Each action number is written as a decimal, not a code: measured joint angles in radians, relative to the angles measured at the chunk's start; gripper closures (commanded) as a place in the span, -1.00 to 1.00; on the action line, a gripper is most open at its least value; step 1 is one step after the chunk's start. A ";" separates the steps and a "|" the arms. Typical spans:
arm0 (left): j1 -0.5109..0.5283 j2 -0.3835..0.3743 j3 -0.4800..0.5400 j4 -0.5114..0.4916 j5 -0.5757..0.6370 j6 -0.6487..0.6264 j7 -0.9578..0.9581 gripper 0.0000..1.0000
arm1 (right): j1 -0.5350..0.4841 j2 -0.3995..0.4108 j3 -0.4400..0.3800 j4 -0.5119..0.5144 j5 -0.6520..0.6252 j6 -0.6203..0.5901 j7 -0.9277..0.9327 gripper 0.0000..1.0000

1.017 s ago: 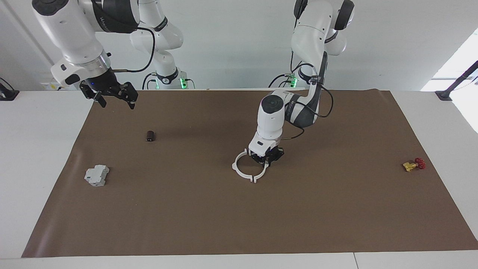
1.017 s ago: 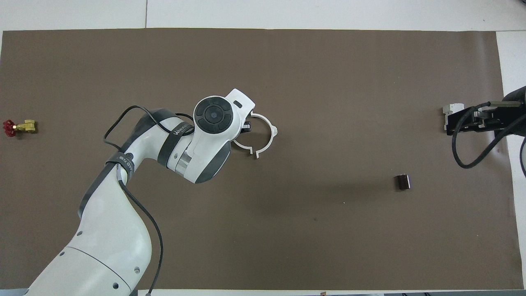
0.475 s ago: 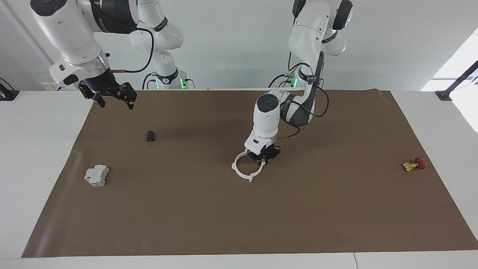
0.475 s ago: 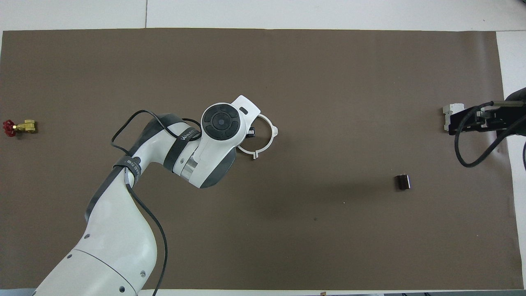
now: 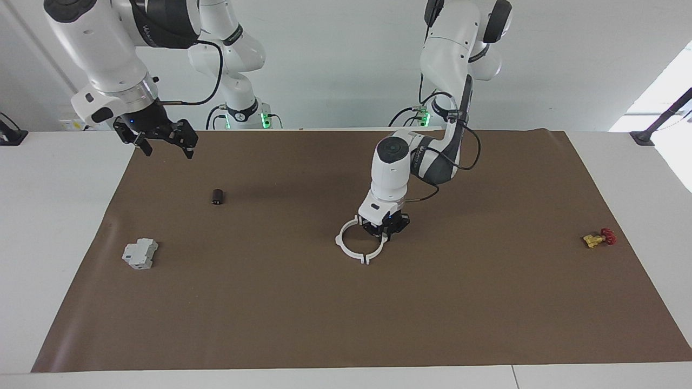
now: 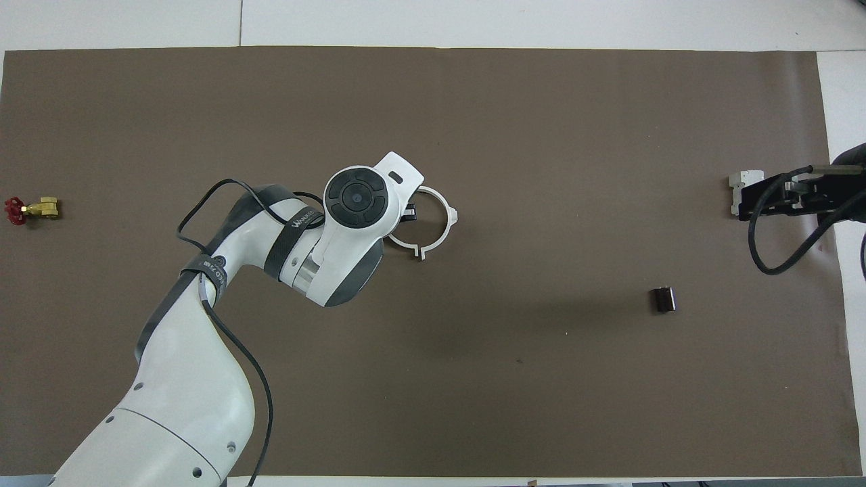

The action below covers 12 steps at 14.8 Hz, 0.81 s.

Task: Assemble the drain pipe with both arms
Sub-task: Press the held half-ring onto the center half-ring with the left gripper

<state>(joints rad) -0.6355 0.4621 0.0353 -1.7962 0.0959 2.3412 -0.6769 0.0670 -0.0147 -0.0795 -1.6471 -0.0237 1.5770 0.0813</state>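
Observation:
The held white half-ring arc meets the other arc on the brown mat and would lie in place, so it is time for my left gripper to let go.
The pipe clamp lies mid-mat as two thin white half-ring arcs that form a near-closed ring (image 5: 348, 250), with two tabs side by side at the edge farthest from the robots (image 5: 366, 261). My left gripper (image 5: 385, 232) is down at the mat, shut on the arc toward the left arm's end of the table. In the overhead view the left hand covers that arc. Only the other arc (image 6: 444, 223), one black fingertip (image 6: 409, 214) and the tabbed end of the held arc show. My right gripper (image 5: 164, 146) is open and empty. It waits high over the mat's edge at the right arm's end.
A grey blocky box (image 5: 140, 254) lies near the right arm's end of the mat, partly under the right gripper (image 6: 751, 203) in the overhead view. A small dark cylinder (image 5: 217, 196) lies nearer to the robots. A red and yellow valve (image 5: 597, 238) lies at the left arm's end.
The left gripper slid its arc toward the other arc, which narrowed the ring. It then drew back a little toward the left arm's end. The right arm has barely moved.

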 measured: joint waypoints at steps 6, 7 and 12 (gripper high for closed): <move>-0.002 0.000 -0.004 -0.002 0.000 0.002 0.000 0.27 | 0.000 0.000 0.000 0.000 0.000 0.000 0.000 -1.00; -0.003 0.000 -0.004 -0.003 0.000 0.002 0.000 -0.58 | 0.000 0.000 0.000 0.000 0.000 0.000 0.000 -1.00; -0.004 0.000 -0.005 -0.002 0.000 0.005 0.000 -1.00 | 0.000 0.000 0.000 0.000 0.000 0.000 0.000 -1.00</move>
<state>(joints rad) -0.6397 0.4619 0.0306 -1.7986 0.0960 2.3463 -0.6765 0.0670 -0.0147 -0.0795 -1.6472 -0.0237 1.5773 0.0813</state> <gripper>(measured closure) 0.308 0.000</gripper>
